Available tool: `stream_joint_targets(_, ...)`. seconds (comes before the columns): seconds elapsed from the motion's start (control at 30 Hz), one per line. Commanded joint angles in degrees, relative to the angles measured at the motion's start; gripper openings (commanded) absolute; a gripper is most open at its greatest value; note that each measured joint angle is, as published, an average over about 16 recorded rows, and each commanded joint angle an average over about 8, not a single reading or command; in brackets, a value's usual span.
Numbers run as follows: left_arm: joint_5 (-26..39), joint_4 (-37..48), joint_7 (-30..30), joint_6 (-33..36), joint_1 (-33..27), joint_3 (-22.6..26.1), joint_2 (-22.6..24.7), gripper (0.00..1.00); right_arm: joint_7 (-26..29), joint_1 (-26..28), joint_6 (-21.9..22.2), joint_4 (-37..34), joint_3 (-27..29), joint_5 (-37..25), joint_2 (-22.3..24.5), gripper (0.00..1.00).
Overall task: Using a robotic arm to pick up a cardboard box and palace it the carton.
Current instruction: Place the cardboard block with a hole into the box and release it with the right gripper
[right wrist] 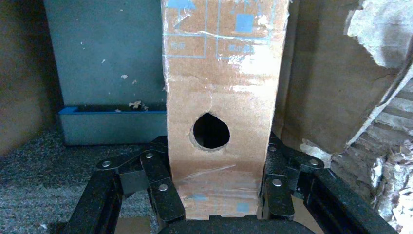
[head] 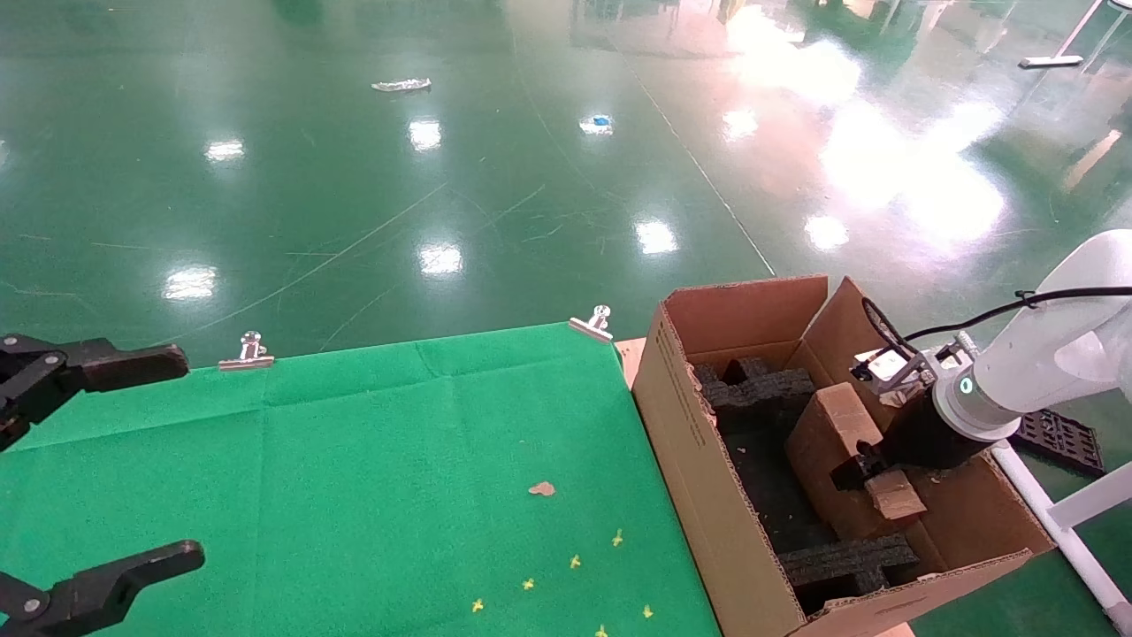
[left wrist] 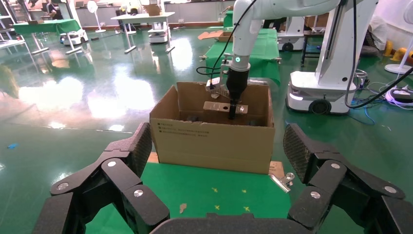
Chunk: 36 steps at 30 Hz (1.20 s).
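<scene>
I should open my right gripper now, because the cardboard box's lower edge (head: pixel 833 513) stands in the gap beside the dark panel and the box would stay there.
The white robotic arm (head: pixel 1044 354) is my right arm, and it reaches down into the carton (head: pixel 690 442). My right gripper (head: pixel 862 469) is shut on the cardboard box (head: pixel 831 425), which is held tilted inside the carton between black foam inserts (head: pixel 761 389). In the right wrist view the box (right wrist: pixel 219 97) stands between my fingers (right wrist: pixel 160 187), its round hole facing the camera. The left wrist view shows the carton (left wrist: pixel 214 141) with the box (left wrist: pixel 216 106) at its rim. My left gripper (head: pixel 192 456) is open and empty over the green table's left edge.
A green cloth table (head: pixel 354 460) lies left of the carton, held by two metal clips (head: pixel 247 351) (head: pixel 594 324). A cardboard scrap (head: pixel 541 488) and yellow marks lie on it. A black tray (head: pixel 1057 438) and a white frame are on the floor right of the carton.
</scene>
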Motion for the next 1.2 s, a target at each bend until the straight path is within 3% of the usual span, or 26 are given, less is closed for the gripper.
stream_joint_targets(0.03,0.0,0.0,0.0,0.0,0.0,0.0,0.0,1.0,-0.52,-0.04,-0.27,-0.9,0.08,0.13,-0.34,1.0)
stream_joint_targets(0.9,-0.04,0.0,0.03,-0.03,-0.01,0.06,-0.03,1.0,-3.8,2.97,-1.21,-5.14,-0.54,-0.94,-3.06,1.0)
stream_joint_targets(1.2,-0.06,0.0,0.04,-0.04,-0.02,0.08,-0.03,1.0,-7.59,10.5,-3.1,-4.04,0.66,0.54,-1.92,1.0)
